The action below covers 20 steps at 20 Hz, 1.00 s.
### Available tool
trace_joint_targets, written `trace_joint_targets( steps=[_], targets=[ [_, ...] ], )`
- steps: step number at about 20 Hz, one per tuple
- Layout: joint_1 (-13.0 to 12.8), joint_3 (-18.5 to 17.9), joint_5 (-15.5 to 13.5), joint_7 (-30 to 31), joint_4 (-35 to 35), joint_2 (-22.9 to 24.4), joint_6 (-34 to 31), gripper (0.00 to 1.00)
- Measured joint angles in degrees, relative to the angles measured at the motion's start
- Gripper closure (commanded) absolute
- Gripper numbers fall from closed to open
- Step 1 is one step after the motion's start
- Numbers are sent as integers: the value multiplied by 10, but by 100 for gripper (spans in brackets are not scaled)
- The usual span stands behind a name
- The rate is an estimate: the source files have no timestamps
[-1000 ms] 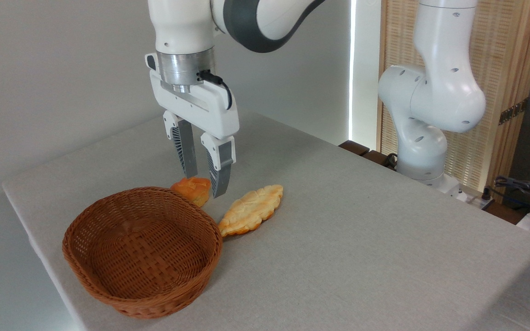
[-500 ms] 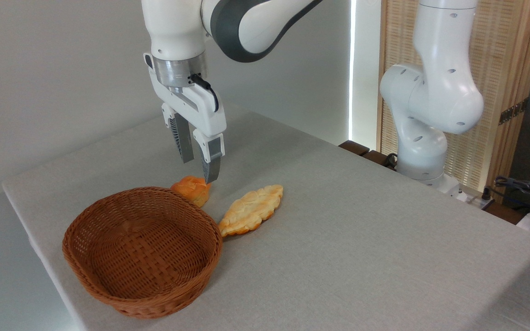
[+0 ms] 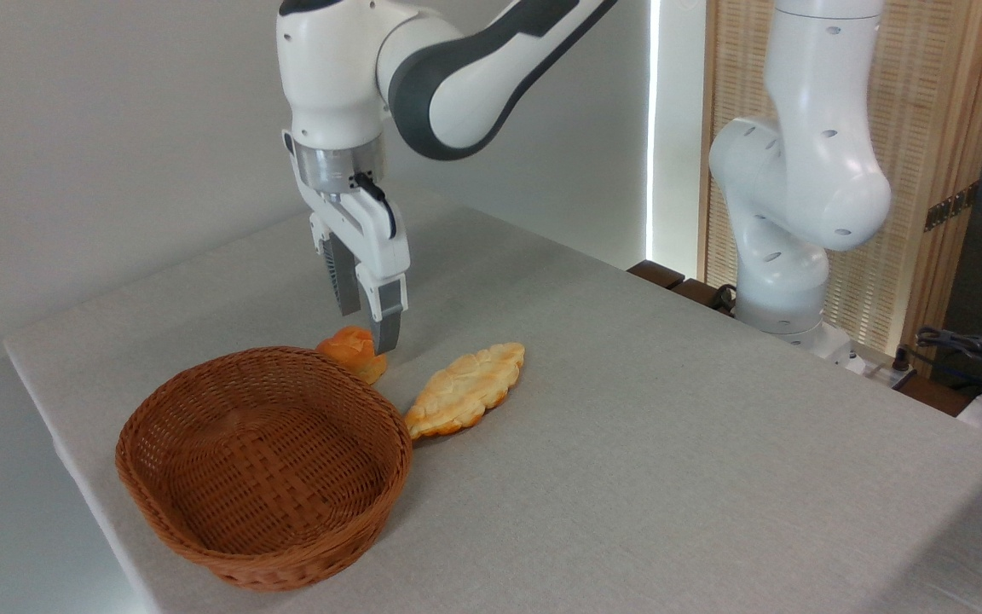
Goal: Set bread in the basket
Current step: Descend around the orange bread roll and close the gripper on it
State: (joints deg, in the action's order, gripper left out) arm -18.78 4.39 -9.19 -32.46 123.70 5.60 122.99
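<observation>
The bread [image 3: 353,351] needs to go into the basket, so my gripper should grab it by its rounded sides next.
The bread [image 3: 353,351] is a small orange-golden bun lying on the table just behind the far rim of the basket [image 3: 285,566], a round reddish-brown wicker basket with nothing in it. My gripper [image 3: 366,331] points down right over the bun, open. One fingertip is still above the table at the bun's right side. The other finger stands behind the bun, higher up. The bun rests on the table, partly hidden by the basket rim.
A longer flat pale-yellow leaf-shaped pastry [image 3: 465,388] lies right of the bun, its tip touching the basket. The robot's white base [image 3: 785,256] stands at the table's far right edge. The table's left edge runs close beside the basket.
The gripper has turned about its wrist and shifted slightly back and left, then come lower around the bun. The bun, pastry and basket have not moved.
</observation>
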Motion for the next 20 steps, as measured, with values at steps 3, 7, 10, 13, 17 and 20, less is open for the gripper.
trace_joint_targets(
  steps=[3,7,10,13,17,20],
  targets=[
    [-2,0,0,0,1,-14,20,0],
    [-3,0,0,0,1,-30,40,0],
    [-3,0,0,0,0,-37,49,0],
    [-3,0,0,0,0,-39,50,16],
    [-3,0,0,0,0,-41,50,67],
    [-4,0,2,0,0,-42,51,66]
  ],
)
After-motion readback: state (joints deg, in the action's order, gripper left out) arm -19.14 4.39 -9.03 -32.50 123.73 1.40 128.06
